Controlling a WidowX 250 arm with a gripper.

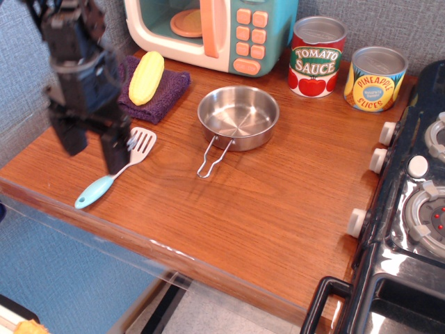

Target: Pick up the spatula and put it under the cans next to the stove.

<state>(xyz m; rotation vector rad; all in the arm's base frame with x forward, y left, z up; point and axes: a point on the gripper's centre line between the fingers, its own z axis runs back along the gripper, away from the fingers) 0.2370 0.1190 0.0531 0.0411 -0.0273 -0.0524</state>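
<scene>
Next, my gripper grabs the spatula by its light blue handle (pixel 94 191) to put the spatula (pixel 135 154) in front of the cans beside the stove.
The spatula (pixel 135 154), with a white slotted head and light blue handle, lies flat near the counter's front left edge. My gripper (pixel 92 151) is open and empty, its fingers pointing down just left of the spatula's head, one finger overlapping the neck in this view. The tomato sauce can (pixel 317 57) and the pineapple slices can (pixel 375 78) stand upright at the back right. The black stove (pixel 417 209) fills the right edge.
A steel pan (pixel 238 116) with a wire handle sits mid-counter. A yellow corn cob (pixel 147 77) lies on a purple cloth (pixel 163 94) at the back left. A teal-and-white toy microwave (pixel 215 31) stands behind. The counter's front edge runs diagonally (pixel 174 254).
</scene>
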